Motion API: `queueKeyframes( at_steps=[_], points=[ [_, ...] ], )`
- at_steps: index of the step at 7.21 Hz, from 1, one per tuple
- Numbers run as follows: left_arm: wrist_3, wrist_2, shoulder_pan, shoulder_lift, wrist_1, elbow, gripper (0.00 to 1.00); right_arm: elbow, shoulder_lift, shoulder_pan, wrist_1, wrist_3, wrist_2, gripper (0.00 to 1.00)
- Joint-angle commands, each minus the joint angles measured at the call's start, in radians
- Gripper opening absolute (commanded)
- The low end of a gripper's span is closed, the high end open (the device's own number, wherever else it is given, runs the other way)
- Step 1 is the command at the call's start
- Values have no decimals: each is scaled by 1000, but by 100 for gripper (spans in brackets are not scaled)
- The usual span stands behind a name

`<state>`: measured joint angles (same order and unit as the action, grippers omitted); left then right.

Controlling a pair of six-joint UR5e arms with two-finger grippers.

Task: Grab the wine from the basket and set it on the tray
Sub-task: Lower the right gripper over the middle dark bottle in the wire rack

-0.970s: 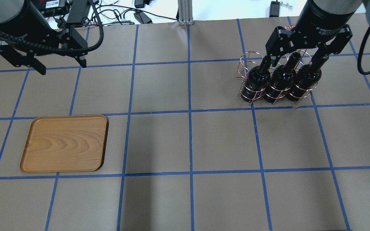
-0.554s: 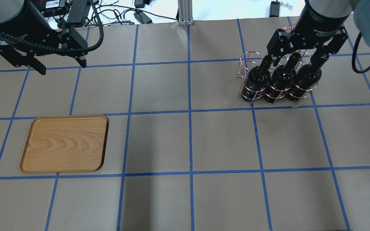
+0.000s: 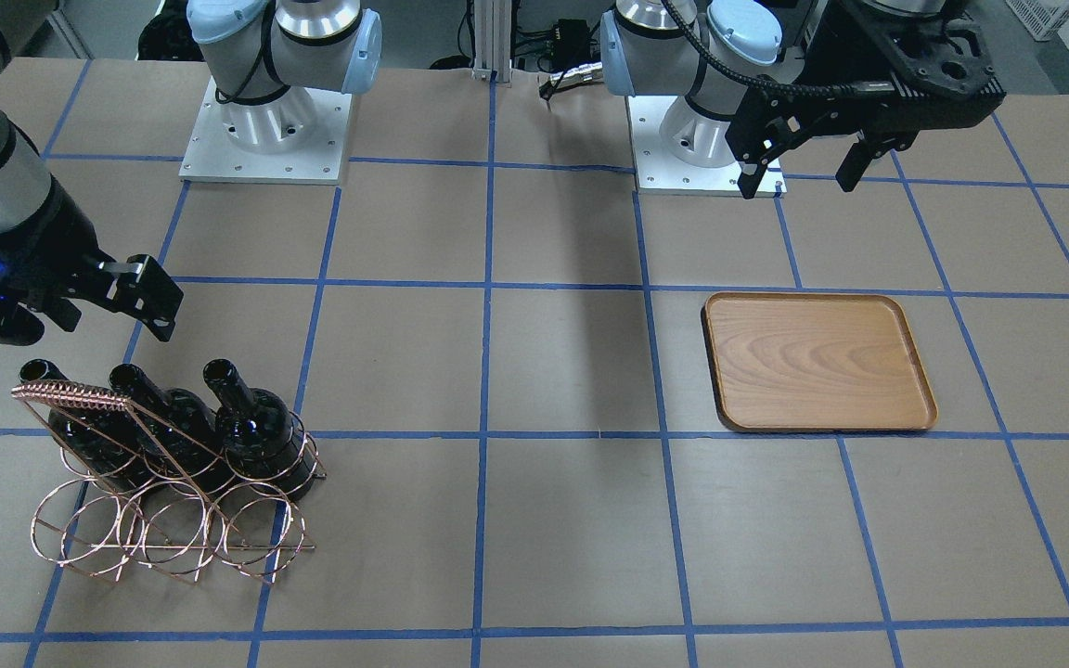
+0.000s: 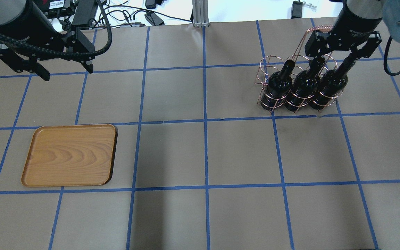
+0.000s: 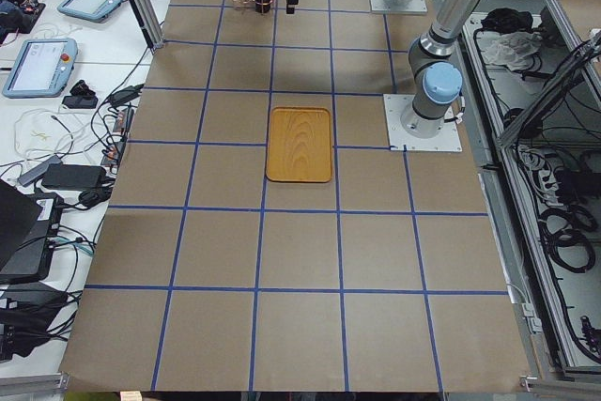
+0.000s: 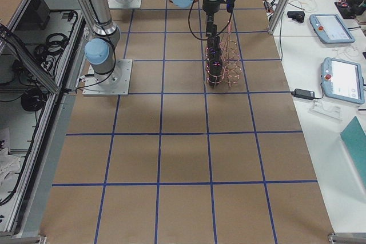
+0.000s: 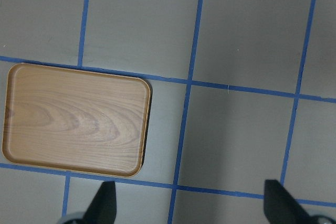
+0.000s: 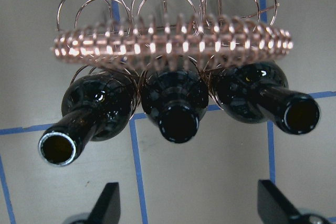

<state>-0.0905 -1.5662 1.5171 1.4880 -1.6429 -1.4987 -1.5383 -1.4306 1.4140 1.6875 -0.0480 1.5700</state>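
The wine needs to go from the basket to the tray, so my right gripper will next grab the middle bottle by its neck.
Three black wine bottles stand in the near row of the copper wire basket: left, middle, right. My right gripper is open and empty, above the bottle necks. In the right wrist view the gripper has its fingertips spread wide, just off the three open mouths, with the middle mouth nearest its centre. The coiled handle lies beyond the bottles. The wooden tray lies empty at the left. My left gripper hangs open and empty beyond the tray.
The brown table has a grid of blue tape lines. The basket's far row of rings holds nothing. Cables and an aluminium post sit past the far edge. The arm bases are bolted on the robot's side.
My right gripper has shifted to the right and toward the far edge over the bottles, uncovering the basket's coiled handle. The left arm, tray and bottles have not moved.
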Motion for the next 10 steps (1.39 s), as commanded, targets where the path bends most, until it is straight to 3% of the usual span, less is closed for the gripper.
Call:
queueKeyframes(
  at_steps=[1,2,4,6,8,9,10],
  points=[
    [0,0,0,-2,-2,0,100,4,65,0,108,-7,-2,89],
    [0,0,0,-2,-2,0,100,-2,85,11,118,3,-1,78],
    [0,0,0,-2,-2,0,100,0,99,31,120,-7,-1,73],
    [2,0,0,-2,-2,0,100,-2,107,31,107,-10,4,53],
    [0,0,0,-2,-2,0,100,-3,105,31,72,-22,12,53],
    [2,0,0,-2,-2,0,100,-3,107,31,73,-23,13,47],
    [0,0,0,-2,-2,0,100,-5,107,31,69,-24,13,31]
  ],
)
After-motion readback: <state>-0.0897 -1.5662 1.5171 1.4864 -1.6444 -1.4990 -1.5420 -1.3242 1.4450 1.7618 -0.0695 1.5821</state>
